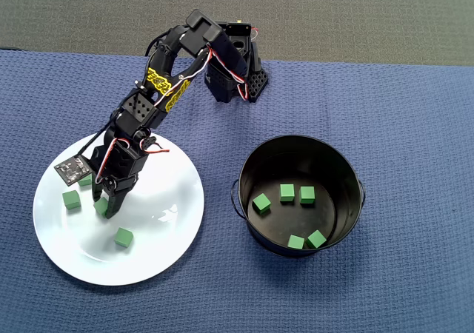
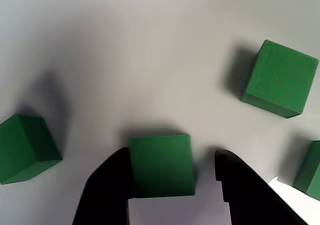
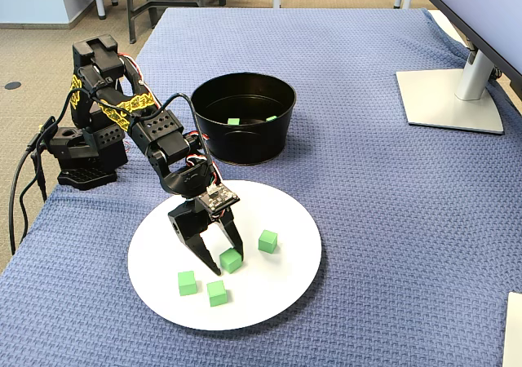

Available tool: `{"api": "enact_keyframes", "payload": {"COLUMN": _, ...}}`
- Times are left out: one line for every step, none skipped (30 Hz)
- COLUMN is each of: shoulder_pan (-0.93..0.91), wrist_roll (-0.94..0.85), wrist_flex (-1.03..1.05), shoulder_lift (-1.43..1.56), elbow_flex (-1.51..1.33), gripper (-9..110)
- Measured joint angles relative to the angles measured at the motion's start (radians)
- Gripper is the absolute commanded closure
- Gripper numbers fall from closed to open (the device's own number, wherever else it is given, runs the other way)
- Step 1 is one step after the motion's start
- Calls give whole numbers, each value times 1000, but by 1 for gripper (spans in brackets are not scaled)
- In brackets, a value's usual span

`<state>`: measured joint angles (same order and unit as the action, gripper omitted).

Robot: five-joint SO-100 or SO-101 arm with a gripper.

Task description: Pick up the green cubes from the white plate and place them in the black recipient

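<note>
The gripper grabs the green cube's opposite sides next, to move the cube from the white plate [image 1: 164, 228] into the black recipient.
Several green cubes lie on the white plate [image 1: 164, 228]. My gripper [image 2: 172, 155] stands open, straddling one green cube [image 2: 161, 165] that rests on the plate. The left finger [image 2: 107, 185] touches the cube's side, while a gap separates the right finger [image 2: 235, 185] from it. The fixed view shows the same gripper [image 3: 227, 263] pointing down around that cube [image 3: 232, 260]. Other cubes lie nearby [image 2: 280, 78] [image 2: 25, 147] [image 1: 124, 237] [image 1: 72, 199]. To the right in the overhead view, the black recipient [image 1: 300, 139] holds several green cubes [image 1: 286, 192].
A blue cloth [image 1: 415, 126] covers the table. The arm's base [image 3: 81, 151] stands at the table's left edge in the fixed view. A monitor stand [image 3: 449, 98] sits at the far right. A cable [image 3: 20, 187] hangs by the base.
</note>
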<state>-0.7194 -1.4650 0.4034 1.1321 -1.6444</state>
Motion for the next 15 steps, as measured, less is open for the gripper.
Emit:
{"api": "enact_keyframes", "payload": {"shoulder_pan": 0, "wrist_roll": 3, "wrist_flex": 0, "shoulder_lift": 0, "elbow_flex": 0, "gripper": 100}}
{"api": "enact_keyframes", "payload": {"shoulder_pan": 0, "wrist_roll": 3, "wrist_flex": 0, "shoulder_lift": 0, "elbow_flex": 0, "gripper": 100}}
{"api": "enact_keyframes", "payload": {"shoulder_pan": 0, "wrist_roll": 3, "wrist_flex": 0, "shoulder_lift": 0, "elbow_flex": 0, "gripper": 101}}
{"api": "enact_keyframes", "payload": {"shoulder_pan": 0, "wrist_roll": 3, "wrist_flex": 0, "shoulder_lift": 0, "elbow_flex": 0, "gripper": 101}}
{"api": "enact_keyframes", "payload": {"shoulder_pan": 0, "wrist_roll": 3, "wrist_flex": 0, "shoulder_lift": 0, "elbow_flex": 0, "gripper": 101}}
{"api": "enact_keyframes", "payload": {"shoulder_pan": 0, "wrist_roll": 3, "wrist_flex": 0, "shoulder_lift": 0, "elbow_flex": 0, "gripper": 101}}
{"api": "enact_keyframes", "payload": {"shoulder_pan": 0, "wrist_roll": 8, "wrist_flex": 0, "shoulder_lift": 0, "elbow_flex": 0, "gripper": 101}}
{"api": "enact_keyframes", "payload": {"shoulder_pan": 0, "wrist_roll": 14, "wrist_flex": 0, "shoulder_lift": 0, "elbow_flex": 0, "gripper": 101}}
{"api": "enact_keyframes", "payload": {"shoulder_pan": 0, "wrist_roll": 21, "wrist_flex": 0, "shoulder_lift": 0, "elbow_flex": 0, "gripper": 101}}
{"api": "enact_keyframes", "payload": {"shoulder_pan": 0, "wrist_roll": 31, "wrist_flex": 0, "shoulder_lift": 0, "elbow_flex": 2, "gripper": 101}}
{"api": "enact_keyframes", "payload": {"shoulder_pan": 0, "wrist_roll": 43, "wrist_flex": 0, "shoulder_lift": 0, "elbow_flex": 2, "gripper": 101}}
{"api": "enact_keyframes", "payload": {"shoulder_pan": 0, "wrist_roll": 69, "wrist_flex": 6, "shoulder_lift": 5, "elbow_flex": 2, "gripper": 101}}
{"api": "enact_keyframes", "payload": {"shoulder_pan": 0, "wrist_roll": 97, "wrist_flex": 23, "shoulder_lift": 17, "elbow_flex": 0, "gripper": 101}}
{"api": "enact_keyframes", "payload": {"shoulder_pan": 0, "wrist_roll": 121, "wrist_flex": 43, "shoulder_lift": 34, "elbow_flex": 0, "gripper": 101}}
{"api": "enact_keyframes", "payload": {"shoulder_pan": 0, "wrist_roll": 156, "wrist_flex": 66, "shoulder_lift": 60, "elbow_flex": 0, "gripper": 101}}
